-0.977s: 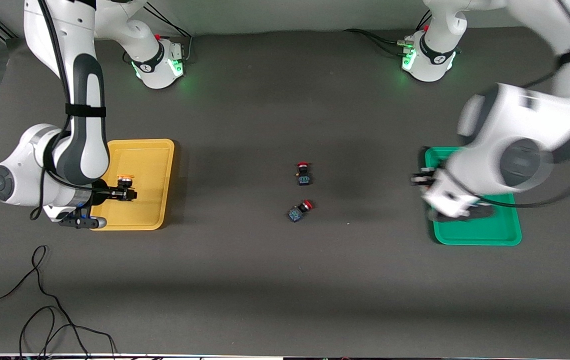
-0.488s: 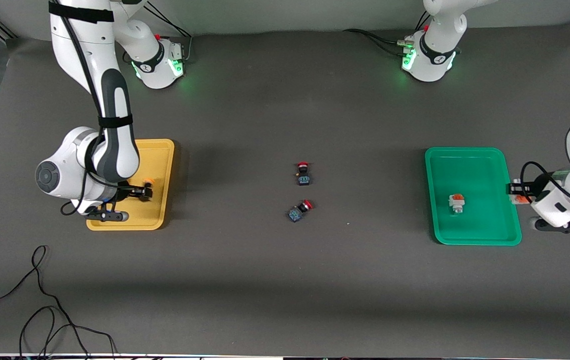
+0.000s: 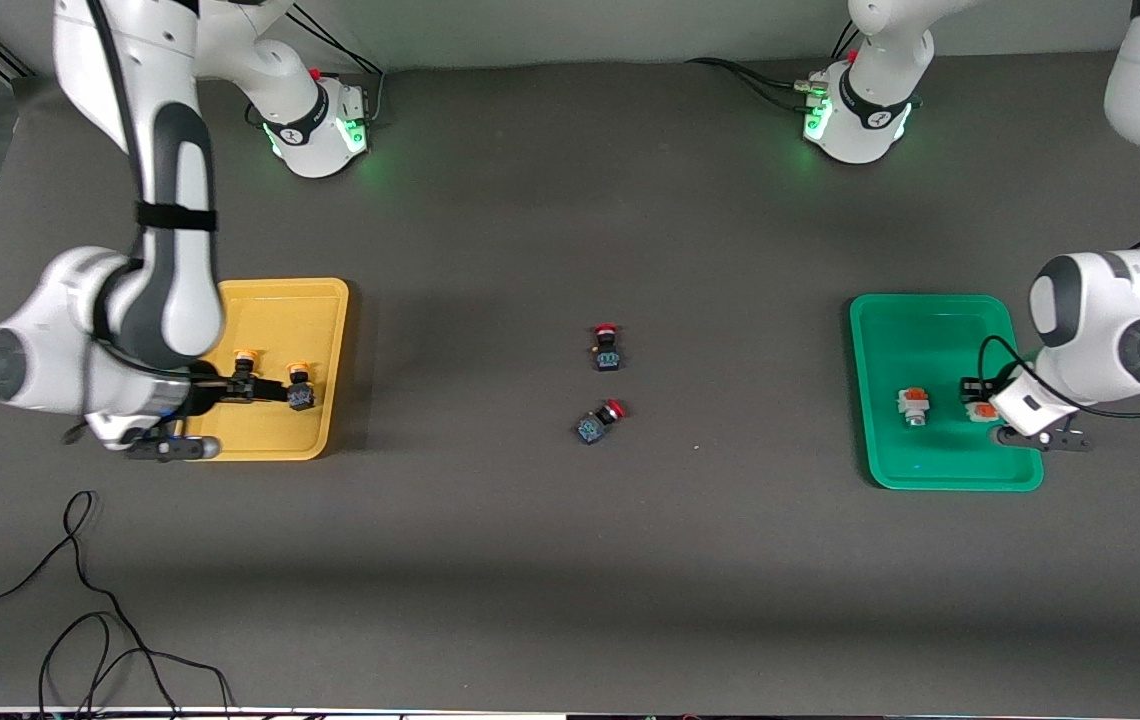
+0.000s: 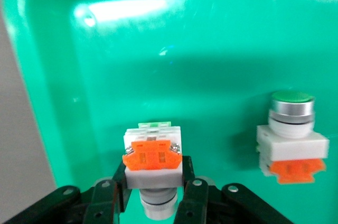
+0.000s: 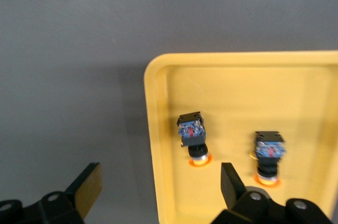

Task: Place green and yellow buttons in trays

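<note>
The white-bodied green button (image 3: 981, 412) (image 4: 153, 178) sits low in the green tray, inside the tray's rim, so it is now time for my left gripper to release it.
The yellow tray (image 3: 280, 300) holds two yellow-capped buttons, one (image 3: 246, 360) beside the other (image 3: 298, 388). Both also show in the right wrist view, the first (image 5: 193, 138) and the second (image 5: 268, 159), on the tray (image 5: 237, 76). My right gripper (image 3: 222, 390) is open and empty above the tray's rim (image 5: 158, 192). The green tray (image 3: 930, 330) holds one white-bodied green button (image 3: 913, 405), also in the left wrist view (image 4: 291, 134). My left gripper (image 3: 978, 405) is shut on the second white-bodied green button (image 4: 153, 160), low over the green tray (image 4: 158, 49).
Two red-capped black-blue switches lie mid-table, one (image 3: 607, 348) farther from the front camera than the other (image 3: 600, 422). A black cable (image 3: 80, 600) loops on the table near the front edge at the right arm's end.
My right gripper has let go of the second yellow button in the yellow tray and drawn back, open. My left gripper has carried its white-bodied button from outside the green tray to over it.
</note>
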Robot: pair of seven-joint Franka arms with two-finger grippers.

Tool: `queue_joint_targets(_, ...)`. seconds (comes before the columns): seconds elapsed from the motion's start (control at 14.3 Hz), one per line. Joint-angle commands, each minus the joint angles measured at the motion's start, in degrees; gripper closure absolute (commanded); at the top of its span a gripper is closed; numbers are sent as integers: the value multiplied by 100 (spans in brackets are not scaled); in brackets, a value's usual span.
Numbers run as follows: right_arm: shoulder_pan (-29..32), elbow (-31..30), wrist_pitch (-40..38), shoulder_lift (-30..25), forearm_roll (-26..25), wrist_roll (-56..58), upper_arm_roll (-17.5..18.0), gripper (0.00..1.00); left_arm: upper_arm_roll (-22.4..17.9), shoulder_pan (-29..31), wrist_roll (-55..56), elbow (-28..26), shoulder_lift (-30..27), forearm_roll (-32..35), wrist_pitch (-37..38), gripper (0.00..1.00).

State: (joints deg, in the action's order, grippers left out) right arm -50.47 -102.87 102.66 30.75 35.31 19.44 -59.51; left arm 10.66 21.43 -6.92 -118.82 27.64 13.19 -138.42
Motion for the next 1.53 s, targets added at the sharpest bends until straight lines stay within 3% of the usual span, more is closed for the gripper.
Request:
queue_joint_targets(0.0,-7,941,-841,-34,-374,-125,-253,0,6,11,-64,-36,-171,105,34,51)
queue_joint_targets(0.07,-7,1301,-1166,-34,-558,-177,-350,0,6,-7,-55,42,-162,105,148,7)
queue_joint_targets(0.14,28,1626,-1500,-43,-647,-186,-412,0,15,-42,-46,200,-179,105,410,1)
queue_joint_targets(0.21,28,1847,-1834,-95,-657,-169,-482,0,24,-51,-55,419,-232,105,822,0)
queue_joint_targets(0.35,-7,1858,-2021,-366,-805,-151,-562,0,59,-60,-64,937,-433,88,1718,0)
queue_joint_targets(0.49,107,1832,-2039,-744,-1191,-143,-387,0,190,-34,-168,1578,-723,9,2894,0)
queue_joint_targets(0.77,1097,1823,-2048,-1649,-2359,-519,1104,0,323,-42,-327,2433,-1522,-605,4672,0)
queue_joint_targets(0.98,2301,1665,-2048,-2291,-2913,-731,2668,0,428,-173,-327,2434,-2217,-809,5079,0)
queue_joint_targets(1.19,3303,1612,-2005,-2573,-3065,-845,3776,0,201,-813,-249,2425,-2578,-1073,5317,0)
queue_joint_targets(1.33,3701,1577,-1865,-2609,-3257,-872,4165,0,-342,-1506,-222,2442,-2710,-1125,5483,0)
queue_joint_targets(1.47,3816,1551,-1767,-2653,-3521,-1134,4316,0,-871,-2149,5,2460,-2851,-1239,5502,0)
